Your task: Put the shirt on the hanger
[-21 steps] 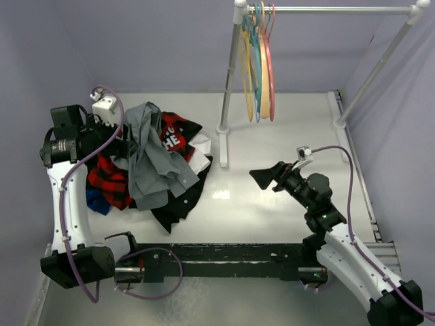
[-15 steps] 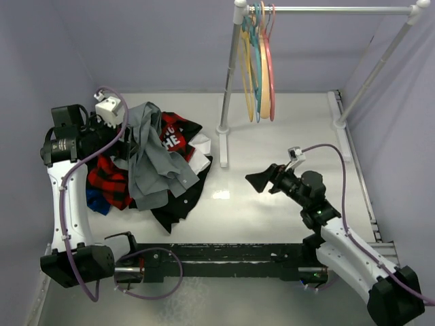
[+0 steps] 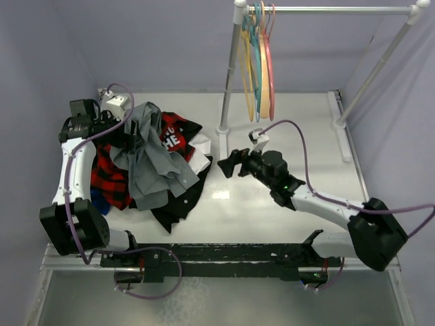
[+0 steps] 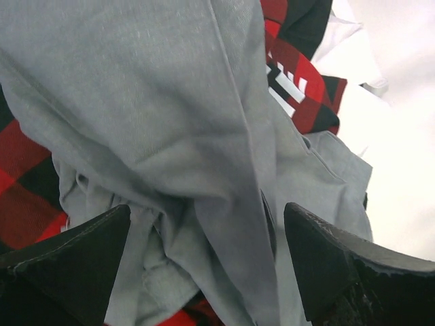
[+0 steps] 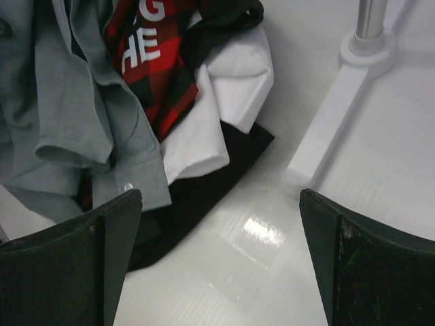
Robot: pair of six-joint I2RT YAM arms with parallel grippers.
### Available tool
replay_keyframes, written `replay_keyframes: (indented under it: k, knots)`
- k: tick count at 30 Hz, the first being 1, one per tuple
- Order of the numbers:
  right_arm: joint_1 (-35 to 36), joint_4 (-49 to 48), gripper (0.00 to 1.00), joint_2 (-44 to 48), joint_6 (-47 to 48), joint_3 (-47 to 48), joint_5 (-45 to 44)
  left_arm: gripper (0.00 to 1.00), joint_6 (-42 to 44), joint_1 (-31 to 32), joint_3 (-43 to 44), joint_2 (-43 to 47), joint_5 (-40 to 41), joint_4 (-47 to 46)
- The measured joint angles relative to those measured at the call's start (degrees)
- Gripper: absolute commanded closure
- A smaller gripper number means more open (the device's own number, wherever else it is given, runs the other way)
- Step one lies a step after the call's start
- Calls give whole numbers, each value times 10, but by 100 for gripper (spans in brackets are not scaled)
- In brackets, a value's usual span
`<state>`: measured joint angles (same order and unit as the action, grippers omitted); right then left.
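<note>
The left gripper grabs the grey shirt by the fold on its upper part [image 4: 219, 204] next. The shirt's side toward my right gripper stays free for handing over.
The grey shirt [image 3: 153, 166] lies crumpled on top of a clothes pile at the left of the table. My left gripper [image 3: 134, 136] is open just over its upper part. In the left wrist view a fold of the shirt [image 4: 136, 102] runs between the wide-apart fingers of my left gripper [image 4: 207, 272]. My right gripper [image 3: 228, 163] is open and empty, low over bare table beside the pile's right edge. In the right wrist view the right gripper [image 5: 217, 272] has the shirt's buttoned cuff [image 5: 129, 173] just ahead on its left. The pink hanger [image 3: 271, 68] hangs on the rail at the back.
The pile also holds a red-and-black plaid shirt [image 3: 112, 180] with white lettering [image 3: 173, 136], a white garment [image 5: 224, 88] and a black one [image 5: 197, 197]. Yellow, teal and orange hangers [image 3: 255, 68] share the rail [image 3: 340, 9]. The rack post's foot [image 3: 222, 146] stands right beside my right gripper.
My right arm has stretched forward and left, bringing its gripper to the pile's right edge. My left gripper has moved down and right over the grey shirt.
</note>
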<state>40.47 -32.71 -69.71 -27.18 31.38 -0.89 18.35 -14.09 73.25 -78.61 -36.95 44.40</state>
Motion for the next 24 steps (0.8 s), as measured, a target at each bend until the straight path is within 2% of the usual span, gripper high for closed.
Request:
replay_keyframes:
  k: [3,6,7,10,11,17,24]
  knots:
    - [1,-25,0,-70,2,55,4,24,-8,15,0,-24,13,-31]
    - [3,-51,0,-111,0,72,8,33,-12,38,0,-38,33,-56]
    - [4,-54,0,-117,-1,72,10,43,-12,50,0,-43,41,-63]
    - [4,-56,0,-125,-5,72,15,96,-14,90,0,-51,64,-74]
    - [4,-56,0,-125,-5,72,16,100,-11,100,0,-52,70,-74]
    - [4,-57,0,-72,-5,43,14,100,6,139,36,-52,66,-31]
    - [6,-85,0,70,12,-46,20,100,38,143,163,8,-58,83]
